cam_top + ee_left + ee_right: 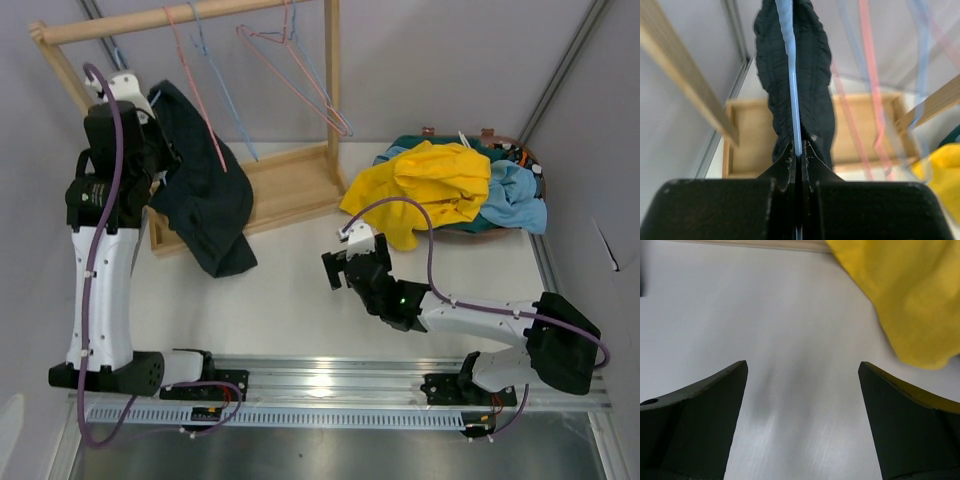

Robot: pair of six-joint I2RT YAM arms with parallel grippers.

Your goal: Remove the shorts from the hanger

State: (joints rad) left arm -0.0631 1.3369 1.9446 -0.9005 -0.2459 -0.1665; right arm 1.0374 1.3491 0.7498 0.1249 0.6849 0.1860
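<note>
The right gripper grabs the black shorts (212, 200) by their lower trailing end (228, 257) next and leaves the wire free, to pull them off the hanger.
Black shorts (212, 200) hang from a light blue hanger (791, 75) at the left end of the wooden rack, their lower part hanging in the air past the front edge of the rack base. In the left wrist view the shorts (815, 80) drape over both sides of the hanger wire. My left gripper (799, 150) is shut on that wire just below the fabric; its fingertips are hidden in the top view. My right gripper (338, 262) hovers open over the bare table, empty, with yellow shorts (910, 295) just ahead to its right.
The rack's rail (180, 20) carries a bare pink hanger (300, 75) and further bare hangers (215, 85). Its wooden base (290, 185) lies behind the arms. A basket (531, 157) at the back right holds yellow (430, 185), light blue (515, 195) and teal shorts (420, 143).
</note>
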